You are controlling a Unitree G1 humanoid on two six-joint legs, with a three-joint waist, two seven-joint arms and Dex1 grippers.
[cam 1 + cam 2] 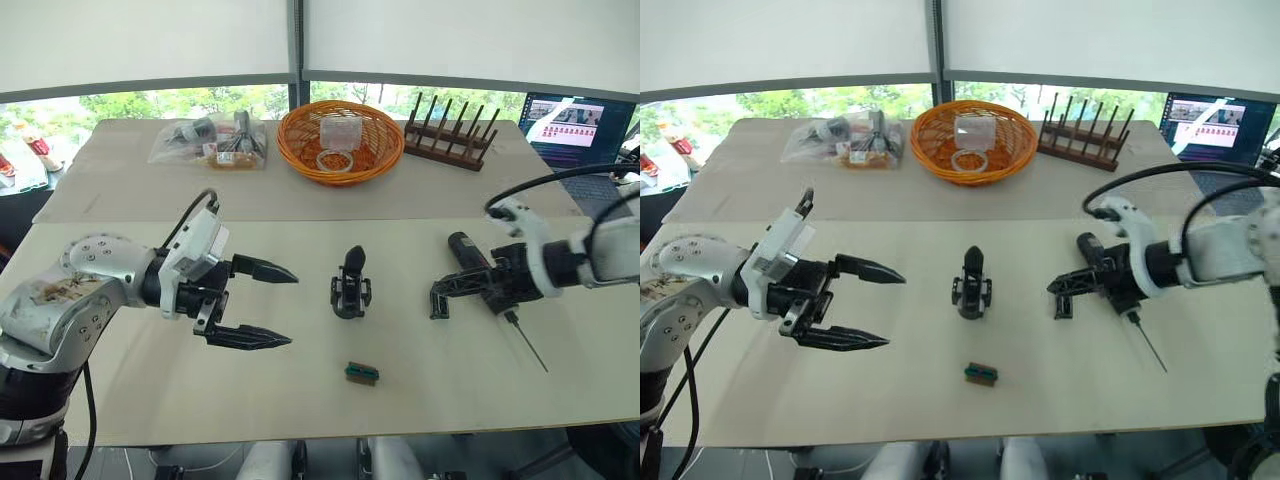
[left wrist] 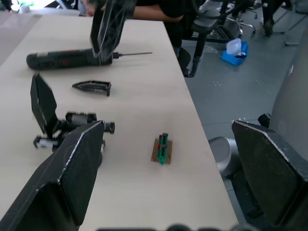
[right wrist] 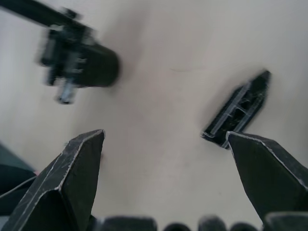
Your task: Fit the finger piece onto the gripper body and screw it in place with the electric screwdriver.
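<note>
I should next take the finger piece by its long sides with my right gripper, so that its pointed tip stays free for my empty left gripper to take.
The gripper body (image 1: pixel 350 285) stands at the table's middle with its pointed finger up, also visible from the left wrist (image 2: pixel 62 127). The finger piece (image 2: pixel 91 86) lies flat between it and the electric screwdriver (image 2: pixel 62 58), and shows from the right wrist too (image 3: pixel 238 110). The screwdriver (image 1: pixel 468 255) lies to the right, its thin bit (image 1: pixel 525 342) pointing toward the front edge. My right gripper (image 1: pixel 448 292) hovers open over the finger piece and the screwdriver, holding nothing. My left gripper (image 1: pixel 292 308) is open and empty, left of the gripper body.
A small green-and-brown block (image 1: pixel 361 374) lies in front of the gripper body. At the back stand an orange basket (image 1: pixel 340 140), a wooden peg rack (image 1: pixel 450 135) and a plastic bag of parts (image 1: pixel 210 140). A laptop (image 1: pixel 575 125) sits far right.
</note>
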